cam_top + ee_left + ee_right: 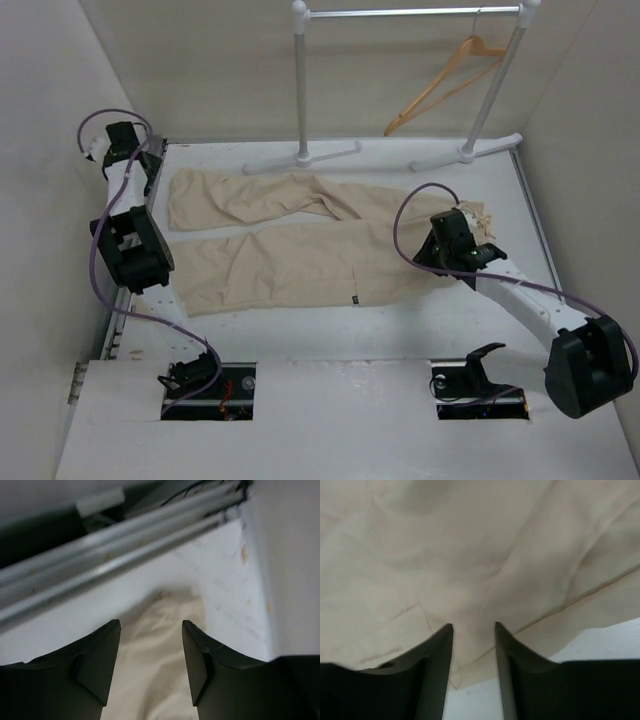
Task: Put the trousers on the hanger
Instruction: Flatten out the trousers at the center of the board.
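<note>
The robot's left gripper will next grab the beige trousers (pixel 300 250) by the far leg's hem (pixel 173 195) to pull the far leg straight for the hanger.
The beige trousers (pixel 300 250) lie spread flat on the table, legs to the left, waist to the right, with a small dark tag (pixel 354 297) on the near leg. The wooden hanger (pixel 445 85) hangs on the white rail at the back right. My left gripper (pixel 152 172) is open above the far leg's hem; in the left wrist view the hem (pixel 160 655) shows between the open jaws of the gripper (pixel 151 625). My right gripper (pixel 440 240) is at the waist; in the right wrist view its open jaws (pixel 474 626) straddle the cloth's edge (pixel 470 555).
The white garment rail (pixel 400 12) stands on two feet at the table's back edge. Walls close in on the left, back and right. A metal edge rail (pixel 100 550) runs along the table's left side near my left gripper.
</note>
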{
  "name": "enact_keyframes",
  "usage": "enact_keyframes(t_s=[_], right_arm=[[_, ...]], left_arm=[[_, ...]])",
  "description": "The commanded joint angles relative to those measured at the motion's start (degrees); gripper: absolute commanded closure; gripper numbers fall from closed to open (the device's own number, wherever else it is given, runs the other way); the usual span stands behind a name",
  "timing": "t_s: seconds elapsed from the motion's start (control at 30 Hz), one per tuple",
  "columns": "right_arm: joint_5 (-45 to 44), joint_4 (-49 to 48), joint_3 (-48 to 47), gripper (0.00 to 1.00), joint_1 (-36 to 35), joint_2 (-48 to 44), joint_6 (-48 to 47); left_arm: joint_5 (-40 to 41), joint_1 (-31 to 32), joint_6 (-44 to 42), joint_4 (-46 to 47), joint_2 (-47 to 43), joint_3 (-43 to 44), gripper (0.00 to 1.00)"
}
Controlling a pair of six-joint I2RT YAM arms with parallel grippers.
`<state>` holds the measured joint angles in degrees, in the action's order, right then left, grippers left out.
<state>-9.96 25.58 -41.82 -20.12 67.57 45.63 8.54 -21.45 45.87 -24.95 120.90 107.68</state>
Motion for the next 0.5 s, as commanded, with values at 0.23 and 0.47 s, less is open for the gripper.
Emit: enact_keyframes(t_s=[0.23, 0.47], right_arm=[[3.5, -0.7, 0.2, 0.66, -12.3, 2.8, 1.6], [5.3, -3.2, 7.1, 0.3, -10.5, 0.3, 5.7]], left_arm=[[3.9, 13.1, -3.6, 4.5, -23.3, -36.1, 0.51], [1.0, 8.0, -1.3, 7.6, -17.6, -36.5, 0.53]])
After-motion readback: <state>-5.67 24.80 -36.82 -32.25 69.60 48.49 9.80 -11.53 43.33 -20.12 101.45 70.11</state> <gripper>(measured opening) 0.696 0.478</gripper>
